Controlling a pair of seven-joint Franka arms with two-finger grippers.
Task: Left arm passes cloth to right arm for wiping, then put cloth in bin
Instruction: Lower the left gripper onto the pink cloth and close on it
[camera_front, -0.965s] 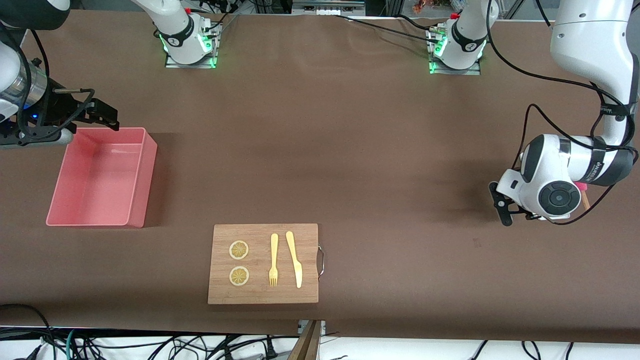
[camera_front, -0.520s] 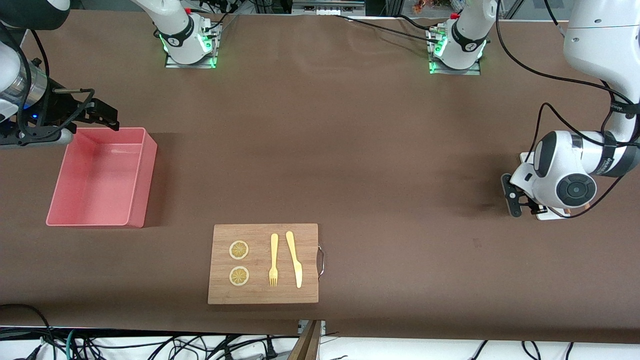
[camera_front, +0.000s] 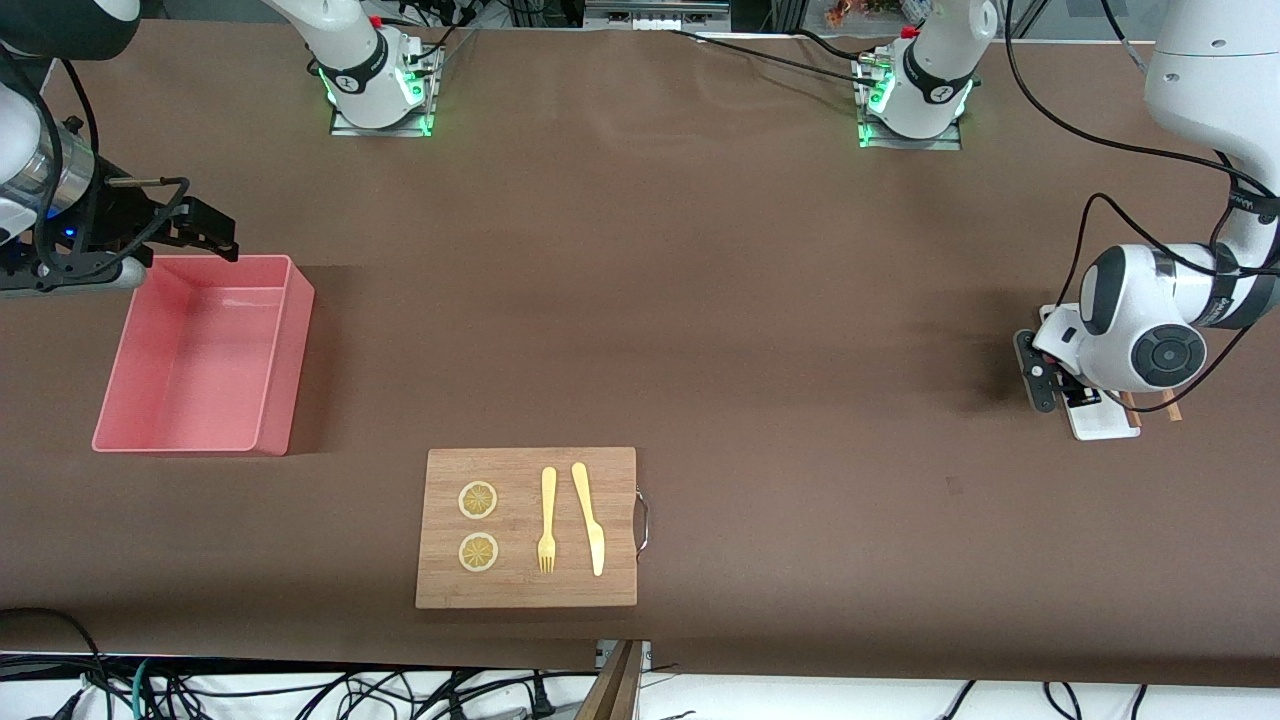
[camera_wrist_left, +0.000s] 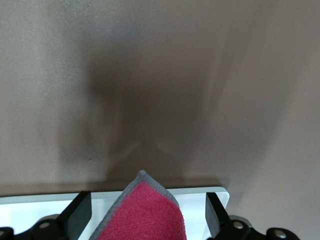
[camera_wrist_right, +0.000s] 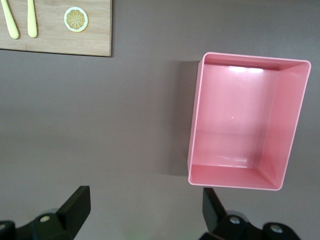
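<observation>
The cloth's corner (camera_wrist_left: 144, 202) sticks out past both fingers of my left gripper, and they reach down to the white tray (camera_wrist_left: 192, 209). My left gripper should close on the cloth, as it would hold the cloth now.
The crimson-pink cloth (camera_wrist_left: 146, 215) with a grey edge lies on a small white tray (camera_wrist_left: 200, 196) and shows only in the left wrist view. My left gripper (camera_wrist_left: 147, 222) is open, its fingers (camera_wrist_left: 79, 210) wide apart on either side of the cloth. In the front view the left gripper (camera_front: 1075, 392) is low over the white tray (camera_front: 1100, 425) and hides the cloth. The salmon-pink bin (camera_front: 290, 350) stands empty toward the right arm's end. My right gripper (camera_front: 205, 228) is open and empty, waiting above the bin's corner; the bin also shows in the right wrist view (camera_wrist_right: 250, 120).
A wooden cutting board (camera_front: 527, 527) with two lemon slices, a yellow fork and a yellow knife lies near the front camera; it also shows in the right wrist view (camera_wrist_right: 55, 30). Two thin brown sticks (camera_front: 1130, 405) lie by the white tray.
My left arm's hand has moved toward the left arm's end of the table and lowered over the white tray. The right arm has not moved.
</observation>
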